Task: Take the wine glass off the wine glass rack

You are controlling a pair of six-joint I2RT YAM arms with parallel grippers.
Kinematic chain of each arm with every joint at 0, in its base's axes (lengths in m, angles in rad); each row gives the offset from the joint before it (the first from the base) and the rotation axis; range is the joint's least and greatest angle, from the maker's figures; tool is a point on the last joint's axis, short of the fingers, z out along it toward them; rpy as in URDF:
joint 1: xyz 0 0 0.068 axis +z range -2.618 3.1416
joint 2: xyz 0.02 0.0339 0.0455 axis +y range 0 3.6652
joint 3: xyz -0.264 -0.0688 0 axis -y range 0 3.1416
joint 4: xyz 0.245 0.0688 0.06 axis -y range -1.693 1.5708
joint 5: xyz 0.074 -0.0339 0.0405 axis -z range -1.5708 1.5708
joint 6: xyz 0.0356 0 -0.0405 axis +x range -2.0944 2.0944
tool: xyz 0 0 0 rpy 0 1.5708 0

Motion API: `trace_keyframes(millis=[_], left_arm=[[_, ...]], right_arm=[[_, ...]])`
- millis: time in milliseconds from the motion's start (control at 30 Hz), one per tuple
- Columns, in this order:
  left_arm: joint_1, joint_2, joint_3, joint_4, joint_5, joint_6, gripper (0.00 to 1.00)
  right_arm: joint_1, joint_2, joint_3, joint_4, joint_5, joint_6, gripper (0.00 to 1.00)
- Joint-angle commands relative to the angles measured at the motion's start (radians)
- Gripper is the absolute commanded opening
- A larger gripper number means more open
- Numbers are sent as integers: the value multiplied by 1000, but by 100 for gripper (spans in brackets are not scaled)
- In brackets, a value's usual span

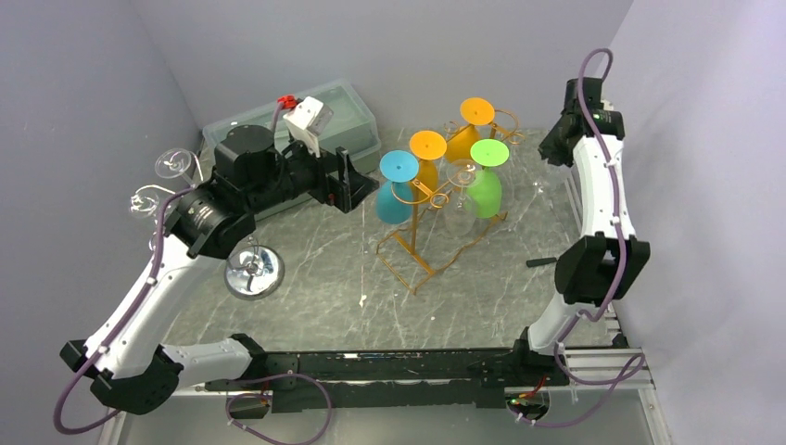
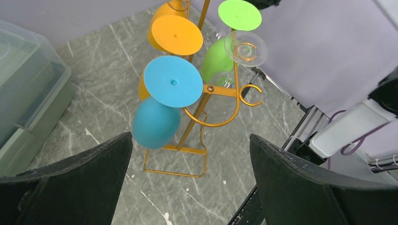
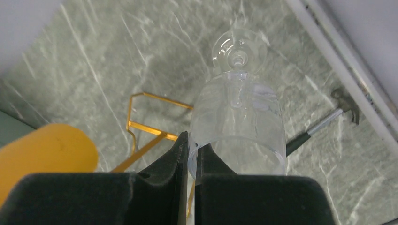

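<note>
Only air is under the clear wine glass's base, and it would fall onto the table if released now, so my right gripper should keep holding it and lower it about 9 cm first, then let go.
The golden-orange wire wine glass rack [image 1: 417, 255] stands mid-table with blue [image 1: 394, 199], two orange [image 1: 428, 158] and green [image 1: 485, 185] glasses hanging upside down, plus a clear one [image 2: 245, 49]. My right gripper [image 3: 191, 140] is shut on the rim of another clear wine glass [image 3: 239, 117], held clear of the rack with its foot pointing towards the table near the right edge. In the top view this gripper [image 1: 554, 148] is right of the rack. My left gripper [image 2: 190, 138] is open and empty, just left of the blue glass [image 2: 157, 122].
A chrome round-based stand [image 1: 252, 271] with clear glasses [image 1: 172, 164] is at the left. A lidded plastic box [image 1: 357, 116] sits at the back. A small black-handled tool [image 3: 324, 122] lies by the table's right edge.
</note>
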Motion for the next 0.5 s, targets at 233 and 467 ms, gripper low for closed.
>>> trace_keyframes(millis=[233,467], left_arm=[[-4,-43,-34,3,14,29,99],[-4,-39,-42,11,32,28,99]], right_arm=[[-47,113,31,-102,-122,-32,0],[-100,179,25,-86,-218,-29,0]])
